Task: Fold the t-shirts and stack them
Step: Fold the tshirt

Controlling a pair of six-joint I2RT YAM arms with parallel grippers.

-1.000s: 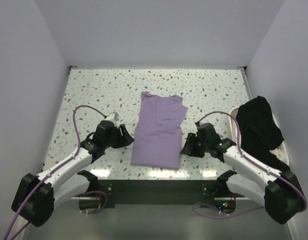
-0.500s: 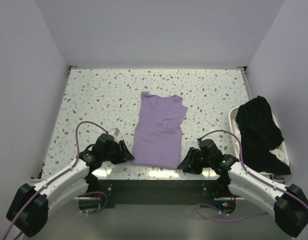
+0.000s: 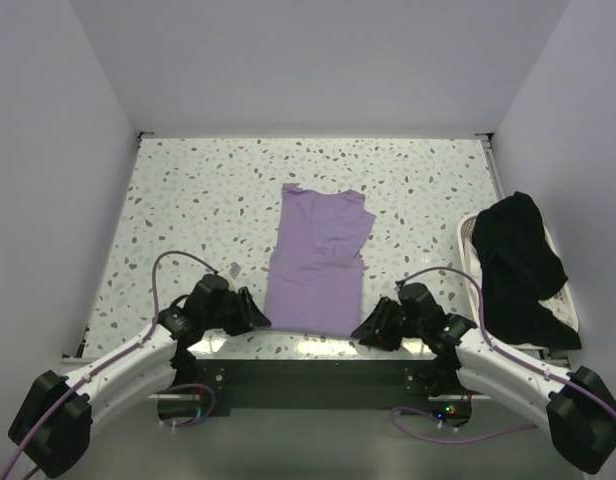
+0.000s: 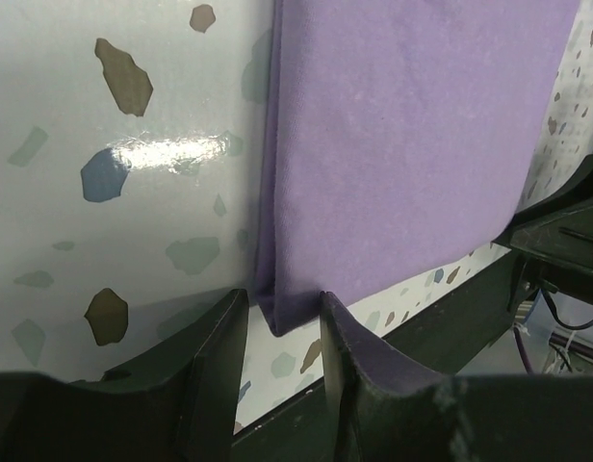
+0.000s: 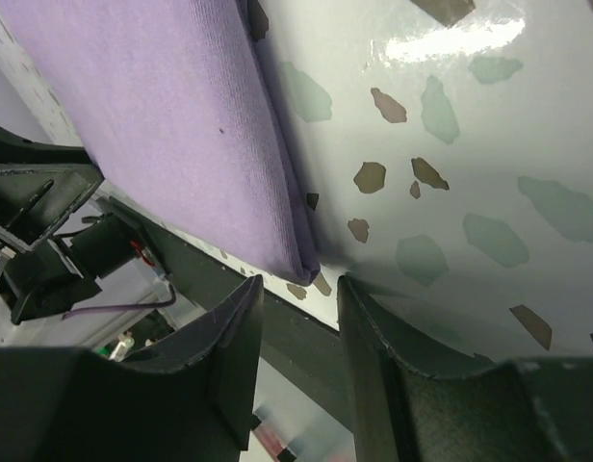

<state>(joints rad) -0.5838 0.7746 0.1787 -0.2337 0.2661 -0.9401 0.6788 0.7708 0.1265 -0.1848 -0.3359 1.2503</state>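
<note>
My left gripper's fingers are apart around the purple t-shirt's near corner (image 3: 268, 325) (image 4: 286, 313). That corner would stay lying at the table's edge if I lifted my left gripper now.
A purple t-shirt (image 3: 316, 260), folded lengthwise into a long strip, lies in the middle of the speckled table, its hem at the near edge. My left gripper (image 3: 256, 321) is open at the shirt's near left corner (image 4: 282, 313), which lies between its fingertips. My right gripper (image 3: 360, 333) is open at the near right corner (image 5: 301, 260), which sits just ahead of its fingertips. A black t-shirt (image 3: 520, 268) lies heaped in a white basket at the right.
The white basket (image 3: 466, 236) stands at the table's right edge. The table's near edge (image 3: 308, 348) runs right under both grippers, with a dark gap and cables below. White walls close in the table at left, back and right.
Both arms have drawn back toward the near edge, from beside the shirt's middle to its near corners. The shirt has not moved.
</note>
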